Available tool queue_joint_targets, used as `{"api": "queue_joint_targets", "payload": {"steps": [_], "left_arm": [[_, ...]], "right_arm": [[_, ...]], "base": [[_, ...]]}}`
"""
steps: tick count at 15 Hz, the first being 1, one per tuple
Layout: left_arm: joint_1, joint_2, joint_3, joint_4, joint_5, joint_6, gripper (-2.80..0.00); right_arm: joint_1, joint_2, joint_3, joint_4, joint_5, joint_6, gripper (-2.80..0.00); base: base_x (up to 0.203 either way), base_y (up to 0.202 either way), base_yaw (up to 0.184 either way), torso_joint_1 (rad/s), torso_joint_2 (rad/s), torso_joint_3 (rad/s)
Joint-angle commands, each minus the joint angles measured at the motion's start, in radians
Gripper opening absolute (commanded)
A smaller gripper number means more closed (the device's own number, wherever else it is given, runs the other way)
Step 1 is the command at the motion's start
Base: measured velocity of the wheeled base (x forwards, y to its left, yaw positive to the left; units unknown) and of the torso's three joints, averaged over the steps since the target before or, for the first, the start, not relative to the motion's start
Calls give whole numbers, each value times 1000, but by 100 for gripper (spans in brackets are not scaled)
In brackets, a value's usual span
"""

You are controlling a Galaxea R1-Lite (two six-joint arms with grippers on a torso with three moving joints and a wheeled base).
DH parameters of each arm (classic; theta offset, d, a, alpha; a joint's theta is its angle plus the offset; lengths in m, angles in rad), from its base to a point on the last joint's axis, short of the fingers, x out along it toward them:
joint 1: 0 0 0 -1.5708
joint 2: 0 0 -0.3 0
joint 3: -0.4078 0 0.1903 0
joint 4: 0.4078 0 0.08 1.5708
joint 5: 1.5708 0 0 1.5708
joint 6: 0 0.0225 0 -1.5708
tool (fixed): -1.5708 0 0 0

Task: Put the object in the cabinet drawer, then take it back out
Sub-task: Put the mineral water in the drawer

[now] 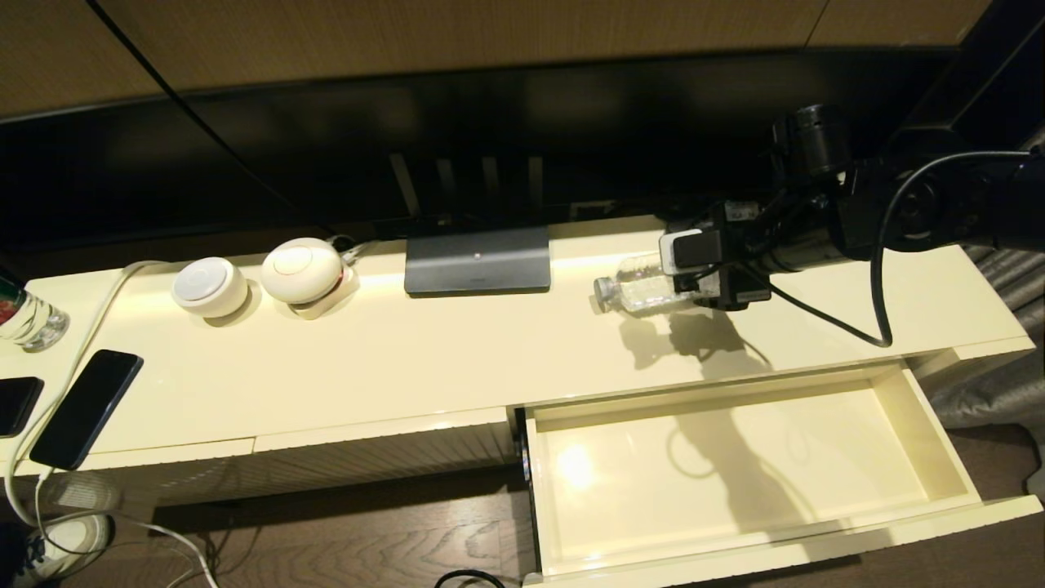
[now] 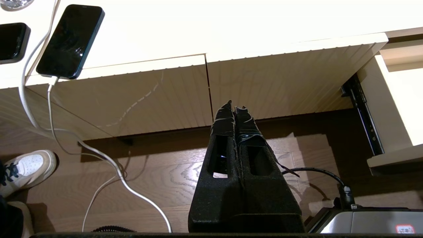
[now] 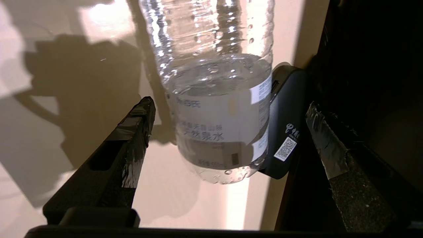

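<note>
I need to move my right gripper about 4 cm toward the bottle's cap and lower it about 2 cm before I close it on the bottle: in the right wrist view my fingers stop above the bottle's label (image 3: pixel 222 119).
The object, a clear water bottle (image 1: pixel 641 286) with a pale cap, lies on its side on the cream cabinet top, cap pointing left. My right gripper (image 1: pixel 694 278) is at its base end and open. In the right wrist view the bottle (image 3: pixel 218 109) sits between the spread fingers (image 3: pixel 138 125) with a gap on both sides, so nothing is held. The cabinet drawer (image 1: pixel 816 482) stands pulled out below it at the right, with nothing inside. My left gripper (image 2: pixel 233 107) is shut and parked low before the closed ribbed panels.
On the top stand a dark grey base (image 1: pixel 478 261), two white round devices (image 1: pixel 210 286) (image 1: pixel 300 269), a charging phone (image 1: pixel 86 408) and a glass bottle (image 1: pixel 24 314) at far left. A dark box with a QR code (image 3: pixel 287 129) lies beside the bottle. Cables trail to the floor.
</note>
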Motion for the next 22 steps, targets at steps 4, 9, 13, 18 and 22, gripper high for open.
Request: {"api": "queue_joint_targets", "payload": {"steps": [4, 9, 13, 18, 22], "left_arm": [[0, 1, 3, 0, 0, 0, -280], [0, 1, 3, 0, 0, 0, -280], [0, 1, 3, 0, 0, 0, -280], [0, 1, 3, 0, 0, 0, -280], [0, 1, 3, 0, 0, 0, -280]], "right_arm": [[14, 110, -117, 27, -21, -2, 0], [20, 142, -125, -2, -36, 18, 0], [19, 142, -125, -18, -43, 19, -280], [20, 140, -125, -18, -77, 36, -280], [21, 125, -125, -15, -77, 36, -280]], "base": [[0, 0, 0, 0, 0, 0], [0, 0, 0, 0, 0, 0], [0, 0, 0, 0, 0, 0], [0, 0, 0, 0, 0, 0], [0, 0, 0, 0, 0, 0]]}}
